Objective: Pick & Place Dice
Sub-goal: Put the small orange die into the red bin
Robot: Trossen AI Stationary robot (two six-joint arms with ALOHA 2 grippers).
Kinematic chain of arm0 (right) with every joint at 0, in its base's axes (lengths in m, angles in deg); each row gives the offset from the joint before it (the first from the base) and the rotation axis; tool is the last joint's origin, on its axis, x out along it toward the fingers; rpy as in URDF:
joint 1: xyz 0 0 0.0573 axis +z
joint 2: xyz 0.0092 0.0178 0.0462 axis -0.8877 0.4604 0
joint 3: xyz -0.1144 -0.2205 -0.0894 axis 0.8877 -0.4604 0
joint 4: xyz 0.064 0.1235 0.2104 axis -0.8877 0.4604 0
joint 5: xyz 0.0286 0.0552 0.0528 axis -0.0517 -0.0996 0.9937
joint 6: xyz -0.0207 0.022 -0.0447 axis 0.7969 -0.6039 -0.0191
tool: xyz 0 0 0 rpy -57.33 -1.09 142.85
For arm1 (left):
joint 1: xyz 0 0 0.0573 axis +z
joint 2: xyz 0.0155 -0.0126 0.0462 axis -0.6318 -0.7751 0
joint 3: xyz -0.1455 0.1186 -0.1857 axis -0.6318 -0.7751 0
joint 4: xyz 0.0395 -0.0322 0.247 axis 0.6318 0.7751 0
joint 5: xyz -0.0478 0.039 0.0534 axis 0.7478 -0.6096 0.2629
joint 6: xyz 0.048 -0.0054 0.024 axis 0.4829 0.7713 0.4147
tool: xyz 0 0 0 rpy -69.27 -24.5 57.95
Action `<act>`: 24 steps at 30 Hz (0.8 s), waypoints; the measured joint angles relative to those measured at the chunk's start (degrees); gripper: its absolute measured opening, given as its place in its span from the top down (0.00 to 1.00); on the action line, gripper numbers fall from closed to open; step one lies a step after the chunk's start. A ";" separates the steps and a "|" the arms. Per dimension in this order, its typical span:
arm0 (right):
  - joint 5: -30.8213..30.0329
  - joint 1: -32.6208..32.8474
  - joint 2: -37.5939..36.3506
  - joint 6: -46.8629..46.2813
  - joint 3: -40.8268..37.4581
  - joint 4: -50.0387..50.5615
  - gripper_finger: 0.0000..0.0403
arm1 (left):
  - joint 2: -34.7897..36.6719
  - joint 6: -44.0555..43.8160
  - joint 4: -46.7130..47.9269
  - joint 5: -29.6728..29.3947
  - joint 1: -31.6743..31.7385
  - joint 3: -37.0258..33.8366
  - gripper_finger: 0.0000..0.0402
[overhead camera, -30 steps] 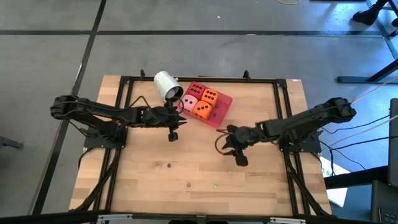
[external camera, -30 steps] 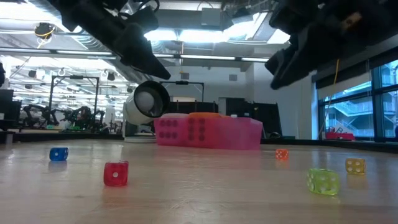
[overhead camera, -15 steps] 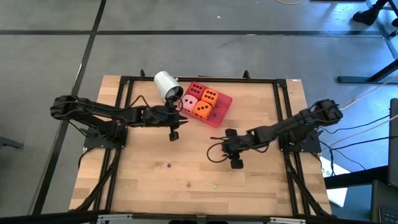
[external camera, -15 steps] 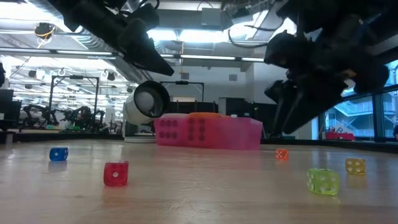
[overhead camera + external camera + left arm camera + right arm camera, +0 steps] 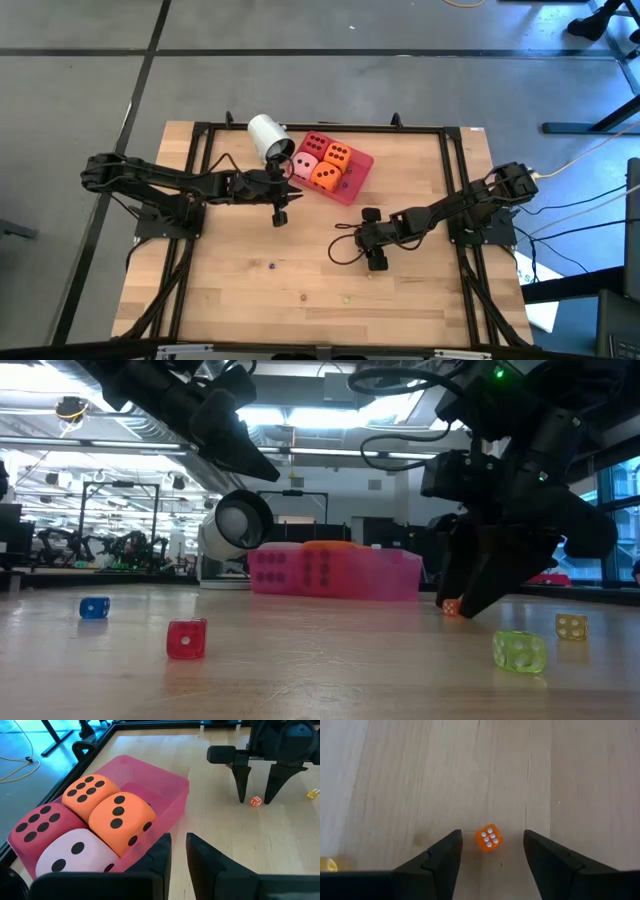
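The small orange die (image 5: 489, 838) is on the wood beside my right gripper's fingers. My right gripper should close on the die now.
Four soft cubes with dark pips, two orange (image 5: 107, 807), one red (image 5: 35, 822) and one pink (image 5: 75, 855), sit packed in the red-pink tray (image 5: 352, 172). My right gripper (image 5: 492, 834) is open and points down at the table. A small orange die with white pips (image 5: 489, 838) lies on the wood between its fingers, with a gap on each side. The left wrist view shows that die (image 5: 255, 801) between the same fingertips. My left gripper (image 5: 283, 205) hovers beside the tray's near edge, its fingers a narrow gap apart (image 5: 177, 837).
A white lamp-like cylinder sits tilted on a base by the tray's left end, mouth toward the near edge. Small dice are scattered on the wood: blue (image 5: 94, 607), red (image 5: 186, 639), green (image 5: 519, 651), yellow (image 5: 571, 625). A black frame (image 5: 200, 130) borders the table.
My right gripper has moved toward the table's left edge and come down until its open fingertips stand close to the wood on either side of the small orange die. The left arm has kept still.
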 joint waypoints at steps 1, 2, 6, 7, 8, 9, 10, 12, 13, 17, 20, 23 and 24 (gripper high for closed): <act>0.10 0.00 0.25 -0.02 0.02 -0.10 0.46 | 0.00 0.00 0.00 -0.02 0.00 0.00 0.87; 0.25 0.00 0.47 -0.01 0.07 -0.24 0.46 | 0.00 0.00 0.01 0.01 0.00 0.00 0.87; 0.26 0.00 0.65 -0.01 0.05 -0.89 0.47 | -0.02 0.00 0.17 -0.01 0.00 0.00 0.87; 0.27 0.00 0.67 -0.13 0.06 -0.97 0.48 | -0.02 0.00 0.17 -0.02 0.00 0.00 0.87; 0.26 0.00 0.70 -0.79 0.05 -1.01 0.48 | -0.02 0.00 0.17 0.00 0.00 0.00 0.87; 0.27 0.00 0.72 -1.80 0.04 -1.01 0.49 | -0.02 0.00 0.17 0.00 0.00 0.00 0.87; 0.28 0.00 0.73 -2.90 0.04 -0.97 0.51 | -0.03 0.00 0.18 0.00 0.00 0.00 0.87; 0.35 0.00 0.76 -4.54 0.04 -0.97 0.53 | -0.04 0.00 0.20 -0.01 0.00 0.00 0.88; 0.52 0.00 0.76 -5.06 0.04 -0.99 0.54 | -0.04 0.00 0.20 -0.02 0.00 0.00 0.88; 1.09 -0.02 0.78 -5.98 0.04 -1.13 0.61 | -0.04 0.00 0.20 -0.02 0.00 0.02 0.88; 0.81 -0.02 0.81 -5.98 0.04 -1.25 0.66 | -0.04 0.00 0.20 0.00 0.00 0.02 0.88; 0.45 0.00 0.84 -5.98 0.04 -1.25 0.70 | -0.04 0.00 0.20 -0.01 0.00 0.02 0.87; 0.46 0.00 0.85 -5.98 0.04 -1.25 0.72 | -0.04 -0.01 0.22 -0.02 0.00 0.02 0.87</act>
